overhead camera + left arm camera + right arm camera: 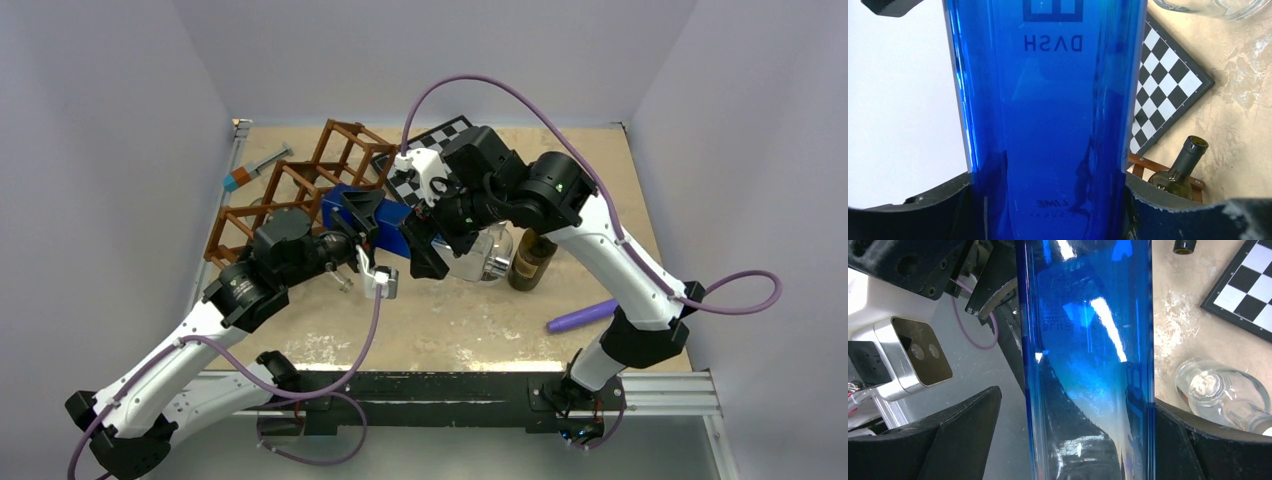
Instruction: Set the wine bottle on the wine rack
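Observation:
My fingertips are on either side of its fading blue glass (1089, 405) at even depth. My right gripper would hold the wine bottle if it closed now, so I will close it.
A blue glass wine bottle (370, 215) hangs level above the table, just in front of the reddish-brown lattice wine rack (300, 185). My left gripper (348, 225) is shut on it; in the left wrist view both pads press the blue glass (1048, 100) at the gripper (1048, 210). My right gripper (418, 242) stands open around the bottle's other end (1088, 365). In the right wrist view that gripper (1075, 410) has a clear gap at its left finger (963, 430). The right finger is at the glass.
A checkerboard (430, 150) lies at the right end of the rack. A clear bottle (480, 255) lies on the table and a dark olive bottle (530, 258) stands beside it. Another olive bottle (1180, 170) rests on a rack bar (1148, 164). A purple stick (582, 316) and a syringe (255, 168) lie around.

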Robot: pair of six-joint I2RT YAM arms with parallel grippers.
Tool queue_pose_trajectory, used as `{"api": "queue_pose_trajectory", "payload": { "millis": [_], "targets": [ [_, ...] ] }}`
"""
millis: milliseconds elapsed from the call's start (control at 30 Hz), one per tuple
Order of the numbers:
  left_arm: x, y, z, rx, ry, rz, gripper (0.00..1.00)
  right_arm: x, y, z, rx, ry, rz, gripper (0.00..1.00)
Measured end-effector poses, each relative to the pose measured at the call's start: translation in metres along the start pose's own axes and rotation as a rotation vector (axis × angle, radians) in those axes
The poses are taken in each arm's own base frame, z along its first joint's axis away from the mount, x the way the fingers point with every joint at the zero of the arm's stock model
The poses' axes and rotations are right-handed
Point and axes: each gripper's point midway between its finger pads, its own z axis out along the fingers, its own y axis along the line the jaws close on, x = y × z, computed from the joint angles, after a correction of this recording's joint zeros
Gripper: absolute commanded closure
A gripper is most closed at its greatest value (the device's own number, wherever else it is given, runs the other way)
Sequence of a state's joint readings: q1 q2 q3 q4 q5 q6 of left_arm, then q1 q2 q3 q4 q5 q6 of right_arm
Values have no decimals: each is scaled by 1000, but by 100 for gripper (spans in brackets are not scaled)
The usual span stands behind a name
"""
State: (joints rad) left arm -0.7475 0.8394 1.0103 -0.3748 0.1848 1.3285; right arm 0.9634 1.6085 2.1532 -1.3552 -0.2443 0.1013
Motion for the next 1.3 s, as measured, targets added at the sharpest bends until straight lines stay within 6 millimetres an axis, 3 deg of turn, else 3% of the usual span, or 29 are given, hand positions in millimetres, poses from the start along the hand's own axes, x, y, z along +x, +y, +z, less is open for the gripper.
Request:
{"api": "queue_pose_trajectory", "payload": {
  "millis": [200,367,400,500,533,733,900,933,1000,1033,1300],
  "targets": [
    [4,-6,6,-10,4,10,100,7,-1,6,-4,30,14,10],
    [8,2,10,-62,22,58,100,2,-2,5,-2,6,23,34],
    [8,4,10,-71,25,68,100,2,-2,4,-1,3,25,44],
    [11,9,12,-97,43,88,100,-1,-8,4,34,-8,40,94],
    [12,9,13,-99,49,87,100,-1,-9,4,33,-11,30,100],
    [14,14,14,-118,62,94,98,-5,-11,3,57,-28,32,100],
    [13,14,14,-119,56,95,35,-5,-10,2,79,-42,38,100],
    [12,14,14,-119,51,95,29,-5,-9,1,84,-45,41,100],
    [10,13,14,-115,41,90,6,-4,-8,-1,92,-51,45,100],
    [10,14,14,-121,41,75,2,-3,-7,-2,98,-52,56,100],
    [-3,45,-6,-153,15,21,1,-9,6,-22,87,-134,94,100]
  ]
}}
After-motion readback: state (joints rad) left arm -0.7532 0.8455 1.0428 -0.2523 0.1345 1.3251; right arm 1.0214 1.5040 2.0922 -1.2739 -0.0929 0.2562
